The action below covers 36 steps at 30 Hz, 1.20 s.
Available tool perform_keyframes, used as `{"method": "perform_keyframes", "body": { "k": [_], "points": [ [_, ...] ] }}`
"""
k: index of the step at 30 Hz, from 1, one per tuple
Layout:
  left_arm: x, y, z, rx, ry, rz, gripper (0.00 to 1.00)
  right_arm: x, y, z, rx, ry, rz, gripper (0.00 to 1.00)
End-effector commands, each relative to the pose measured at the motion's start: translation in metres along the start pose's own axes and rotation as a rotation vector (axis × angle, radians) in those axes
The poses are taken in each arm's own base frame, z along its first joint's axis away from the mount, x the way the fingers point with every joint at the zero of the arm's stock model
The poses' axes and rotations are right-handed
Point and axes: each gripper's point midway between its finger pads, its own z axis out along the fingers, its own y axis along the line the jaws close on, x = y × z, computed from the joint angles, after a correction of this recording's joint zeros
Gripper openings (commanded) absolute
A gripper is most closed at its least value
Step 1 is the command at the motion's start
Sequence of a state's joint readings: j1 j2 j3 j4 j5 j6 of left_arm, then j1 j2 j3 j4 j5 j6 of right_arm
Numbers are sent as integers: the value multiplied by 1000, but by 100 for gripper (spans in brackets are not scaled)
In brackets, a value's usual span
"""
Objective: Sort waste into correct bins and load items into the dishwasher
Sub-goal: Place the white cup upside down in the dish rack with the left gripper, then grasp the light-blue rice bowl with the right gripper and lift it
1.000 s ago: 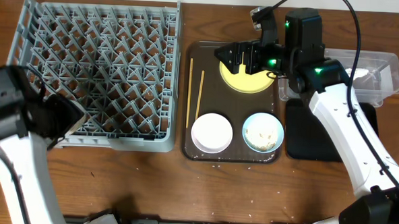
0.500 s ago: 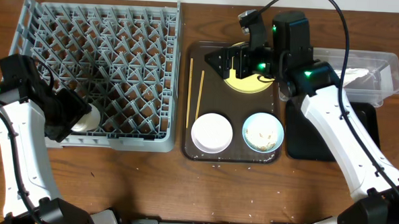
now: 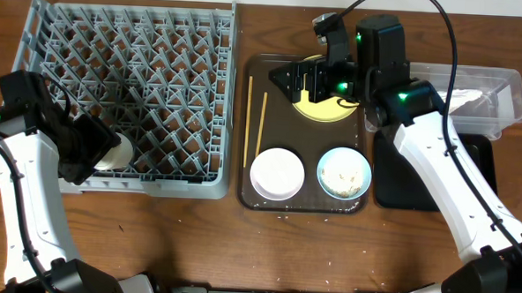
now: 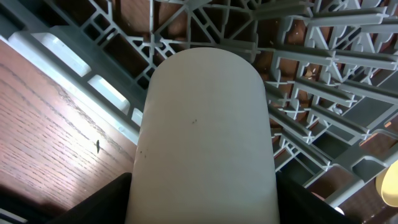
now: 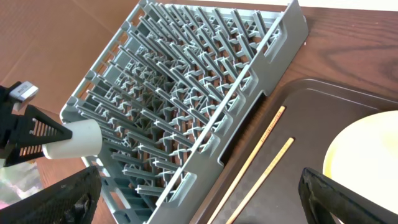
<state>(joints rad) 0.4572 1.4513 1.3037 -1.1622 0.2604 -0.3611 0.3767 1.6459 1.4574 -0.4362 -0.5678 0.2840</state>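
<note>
The small white cup is hanging just inside the front edge of the rack, so it would end up in the rack (image 3: 131,88). My left gripper should open now.
My left gripper (image 3: 104,155) is shut on the small white cup (image 3: 118,151), holding it on its side over the front-left edge of the grey dishwasher rack (image 3: 131,88). The cup (image 4: 205,137) fills the left wrist view between black fingers (image 4: 93,202). My right gripper (image 3: 297,80) hangs open and empty above the brown tray's far end, beside the yellow plate (image 3: 326,110). Two chopsticks (image 3: 249,119) lie along the tray's left side, below the open jaws in the right wrist view (image 5: 261,149). White bowl (image 3: 277,173) and light blue bowl (image 3: 344,172) with rice crumbs sit at the tray's front.
The dark brown tray (image 3: 310,140) lies between the rack and the bins. A clear tub (image 3: 502,86) holding crumpled white waste (image 3: 470,98) stands at the far right, the black tray (image 3: 481,160) in front of it. Small crumbs dot the wood near the tray's front.
The left arm swung in with the cup to the rack's front-left edge. The right gripper shifted a little left over the tray. Both have held still for the last half second.
</note>
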Motion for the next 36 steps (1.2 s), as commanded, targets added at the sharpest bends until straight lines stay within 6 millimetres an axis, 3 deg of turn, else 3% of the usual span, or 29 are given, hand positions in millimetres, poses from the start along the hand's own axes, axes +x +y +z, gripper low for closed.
{"method": "perform_keyframes", "body": {
  "k": [1, 12, 20, 24, 29, 33, 36],
  "points": [
    [-2, -2, -1, 9, 0, 17, 67, -5, 7, -6, -5, -16, -25, 99],
    [-6, 5, 19, -13, -5, 11, 70, -4, 7, -6, -4, -12, -22, 99],
    [-6, -4, 18, 32, -1, 7, 71, -3, 7, -6, -3, -10, -22, 99],
    [-3, -15, 5, 84, 10, 11, 71, -3, 7, -6, -3, -10, -22, 99],
    [10, -58, -29, 280, -17, 176, 71, -4, 7, -6, -5, -13, -20, 99],
    [40, -96, -63, 377, -96, 462, 72, -1, 3, -5, 15, -1, -13, 99],
    [67, -120, -80, 428, -154, 654, 76, 10, -16, -5, 142, 23, 50, 94]
  ]
}}
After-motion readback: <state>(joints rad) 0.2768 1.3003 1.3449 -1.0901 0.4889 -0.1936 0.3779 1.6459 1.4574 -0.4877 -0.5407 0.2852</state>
